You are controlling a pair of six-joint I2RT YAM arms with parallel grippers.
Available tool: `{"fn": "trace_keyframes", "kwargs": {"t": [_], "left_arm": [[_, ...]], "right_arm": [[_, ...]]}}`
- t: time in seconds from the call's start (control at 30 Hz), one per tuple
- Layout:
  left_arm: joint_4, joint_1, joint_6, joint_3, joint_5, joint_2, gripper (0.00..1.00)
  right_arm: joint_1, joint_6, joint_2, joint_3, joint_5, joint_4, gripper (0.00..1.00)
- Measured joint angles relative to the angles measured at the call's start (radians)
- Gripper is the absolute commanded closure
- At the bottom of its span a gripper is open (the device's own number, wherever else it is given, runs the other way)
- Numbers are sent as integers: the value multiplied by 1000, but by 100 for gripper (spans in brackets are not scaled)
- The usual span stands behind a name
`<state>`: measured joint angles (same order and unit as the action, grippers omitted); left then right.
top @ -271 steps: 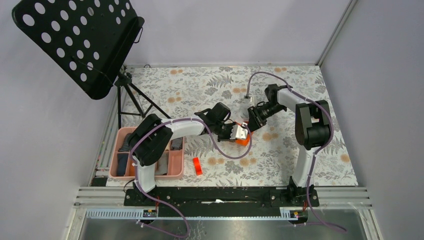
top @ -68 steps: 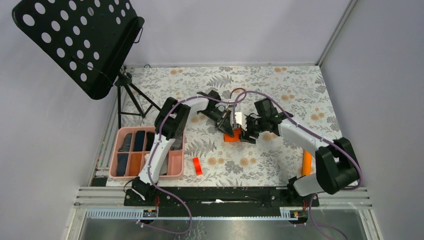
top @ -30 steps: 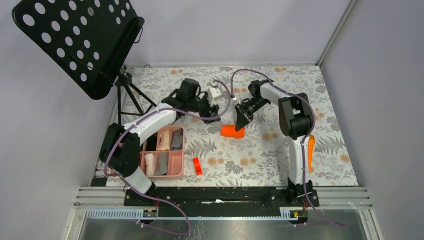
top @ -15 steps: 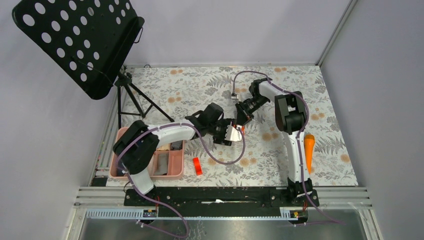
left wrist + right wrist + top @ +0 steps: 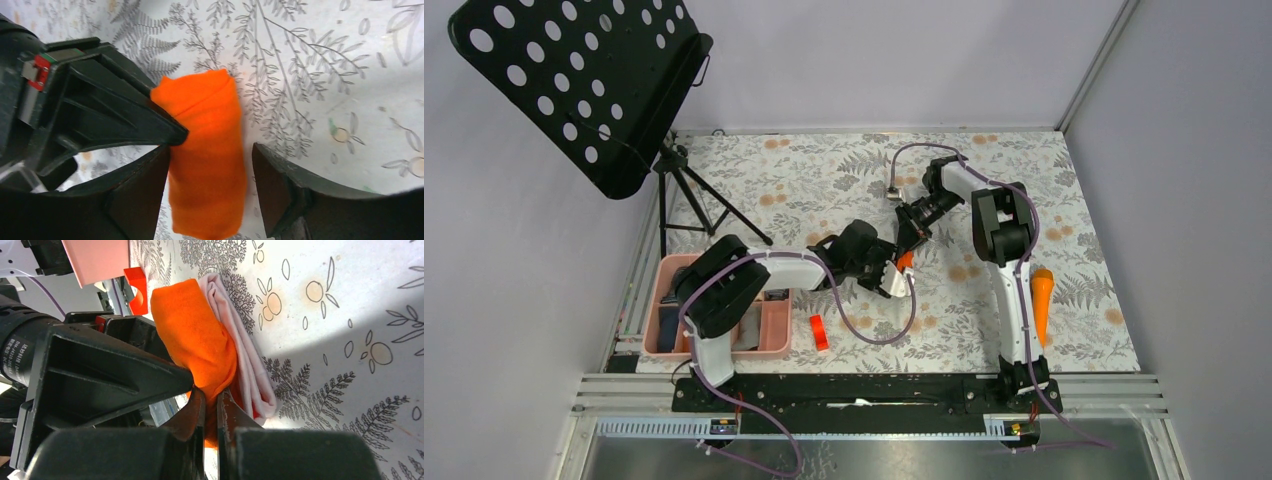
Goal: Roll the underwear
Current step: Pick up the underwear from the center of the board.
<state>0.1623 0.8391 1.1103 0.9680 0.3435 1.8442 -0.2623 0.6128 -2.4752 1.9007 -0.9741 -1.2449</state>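
I need to grab the rolled orange underwear next with my left gripper, across its narrow width, so the roll stays closed as I set it into the pink tray.
The bright orange underwear lies rolled on the floral table, with a pale pink layer showing along one side. My left gripper is open and straddles the roll, with a gap left at its right finger. My right gripper is shut on one end of the orange underwear. In the top view the left gripper and the right gripper meet at mid-table. Only a sliver of the underwear shows between them.
A pink tray holding several folded garments sits at the near left, under my left arm. A small red block lies beside it. An orange cylinder lies at the right. A black perforated stand on a tripod stands at the far left.
My left arm shifted a little sideways over the orange roll, and its jaws opened wider around it. The right gripper closed on the roll's end.
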Motion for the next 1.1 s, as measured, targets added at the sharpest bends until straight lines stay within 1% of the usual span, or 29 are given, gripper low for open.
{"fn": "trace_keyframes", "kwargs": {"t": [0.03,0.07,0.17,0.23,0.27,0.33,0.43,0.47,0.5,0.6,0.73,0.87,0.97,1.1], "left_arm": [[23,1,12,0,-8,9,35],[40,1,21,2,-14,19,40],[64,4,44,21,-44,51,65],[56,7,57,39,-63,72,76],[57,8,56,42,-67,78,83],[53,10,68,53,-75,85,91],[47,11,64,68,-78,87,100],[39,9,56,75,-77,89,100],[18,6,46,88,-73,89,100],[-90,-10,-18,160,-51,94,100],[-311,-50,-130,312,-11,102,100],[-529,-89,-230,496,35,103,100],[-679,-124,-312,595,51,87,100],[-847,-189,-416,607,50,13,100]], "right_arm": [[1,3,-7,8,-5,-8,99],[2,4,-12,13,-7,-16,97],[9,19,-23,23,-11,-26,91],[21,30,-26,24,-12,-32,82],[26,37,-26,24,-12,-34,73],[37,51,-25,26,-16,-42,52],[62,86,-25,42,-18,-69,30],[70,96,-25,51,-17,-86,13],[82,111,-20,65,-15,-107,2],[144,152,-2,124,9,-132,0],[293,168,50,211,15,-157,0],[414,160,142,205,16,-154,0],[431,131,222,135,24,-132,0],[399,82,301,39,43,-100,0]]}}
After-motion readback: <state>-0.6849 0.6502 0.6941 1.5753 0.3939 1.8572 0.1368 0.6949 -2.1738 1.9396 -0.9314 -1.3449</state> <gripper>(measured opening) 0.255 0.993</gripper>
